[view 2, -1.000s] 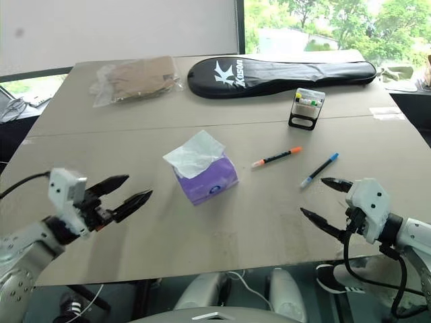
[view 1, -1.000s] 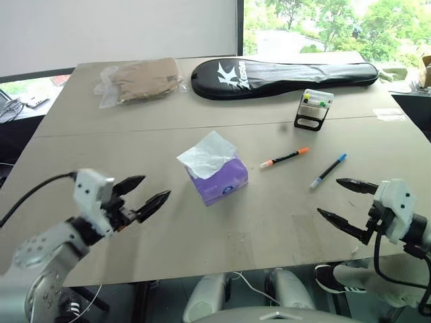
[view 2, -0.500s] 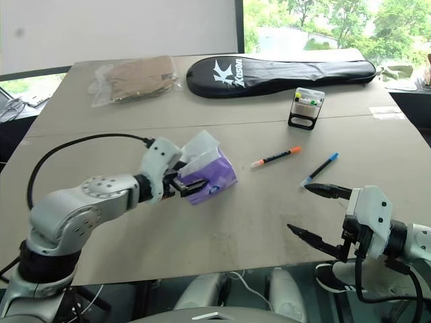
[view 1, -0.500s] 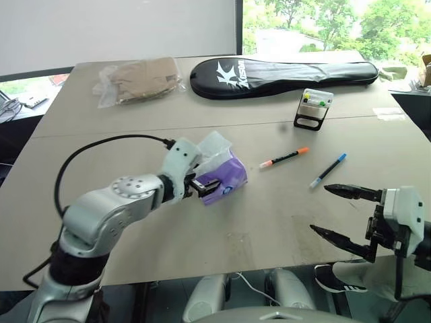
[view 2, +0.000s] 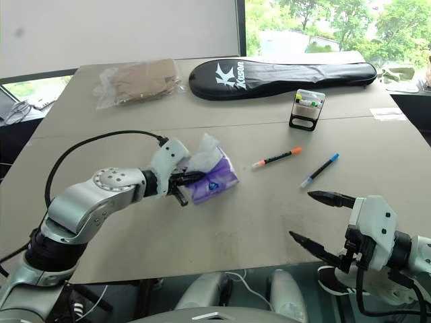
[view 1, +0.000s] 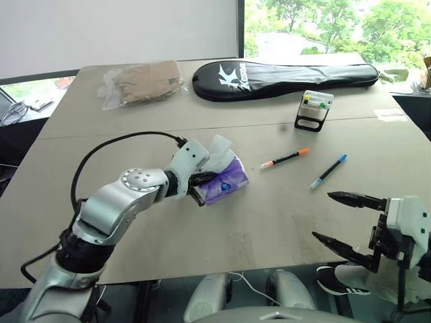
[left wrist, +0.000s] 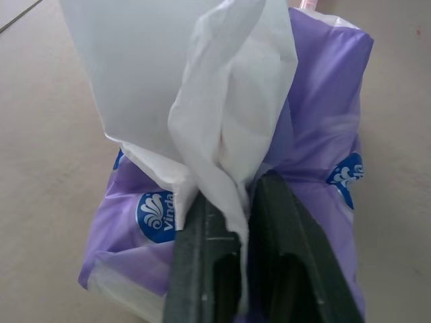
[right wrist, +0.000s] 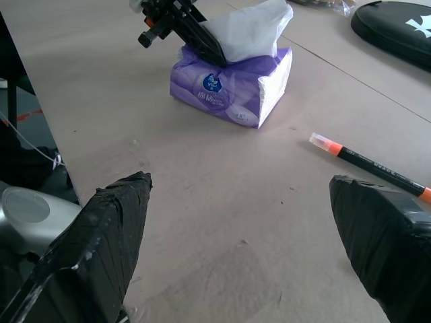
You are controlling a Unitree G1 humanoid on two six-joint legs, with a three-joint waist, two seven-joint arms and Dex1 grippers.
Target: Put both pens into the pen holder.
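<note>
I need to grab the blue-capped pen by its dark body (view 1: 329, 171) with my right gripper next. Then my right gripper can stand the blue-capped pen in the pen holder (view 1: 314, 109).
The orange-capped pen (view 1: 285, 158) and the blue-capped pen (view 1: 328, 170) lie flat on the table, right of centre. Behind them stands the pen holder (view 1: 314, 109), a small box with yellow and green caps showing. My left gripper (view 1: 201, 183) is at the purple tissue pack (view 1: 225, 183), shut on the white tissue (left wrist: 222, 114) that sticks up from it. My right gripper (view 1: 340, 219) hovers open and empty at the table's front right edge, nearer than the blue-capped pen. The orange-capped pen (right wrist: 367, 168) also lies ahead in the right wrist view.
A long black racket bag (view 1: 283, 70) lies across the back of the table (view 1: 135, 134). A clear plastic bag with brown contents (view 1: 141, 81) sits at the back left. The tissue pack stands left of the orange-capped pen.
My left arm swung from the front left to the tissue pack and shut on the white tissue. The right gripper drew back slightly toward the front edge, staying open.
</note>
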